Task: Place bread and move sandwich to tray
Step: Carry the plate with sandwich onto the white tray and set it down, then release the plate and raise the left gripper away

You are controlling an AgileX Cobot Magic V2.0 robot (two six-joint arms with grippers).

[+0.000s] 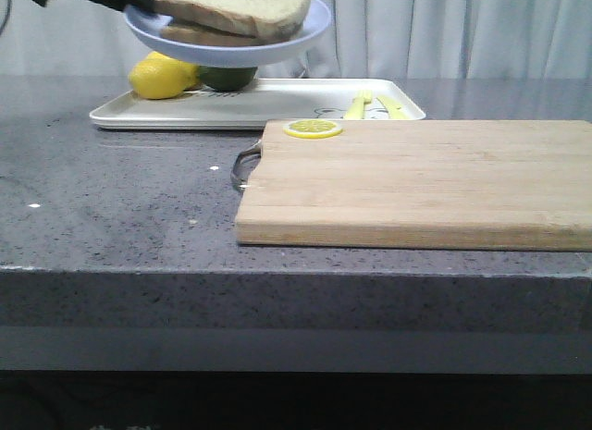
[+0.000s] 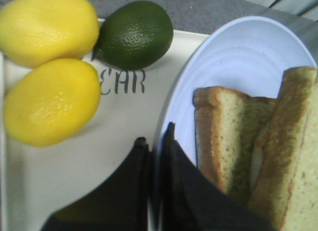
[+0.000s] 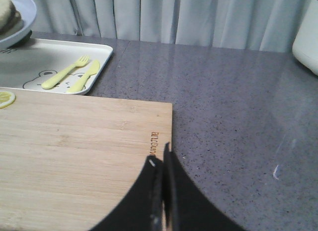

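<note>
The pale blue plate's base [image 1: 231, 60] is still above the white tray [image 1: 277, 104]. My left gripper needs to lower the plate onto the tray before it lets go.
The sandwich [image 1: 242, 11], two thick speckled slices, lies on the pale blue plate [image 1: 231, 49], held in the air above the left part of the white tray [image 1: 277, 104]. My left gripper [image 2: 155, 141] is shut on the plate's rim [image 2: 169, 107]; a sliver of white egg shows between the slices [image 2: 258, 161]. My right gripper [image 3: 160, 159] is shut and empty above the right edge of the wooden cutting board [image 3: 74, 156]. The plate's edge shows in the right wrist view [image 3: 15, 15]. No separate loose bread slice is in view.
Two yellow lemons [image 2: 47, 27] [image 2: 49, 102] and a dark green avocado [image 2: 134, 35] lie on the tray's left end. A yellow fork [image 3: 64, 72] and knife [image 3: 84, 77] lie at its right end. A lemon slice [image 1: 312, 129] sits on the board [image 1: 416, 180]. A white appliance [image 3: 308, 32] stands far right.
</note>
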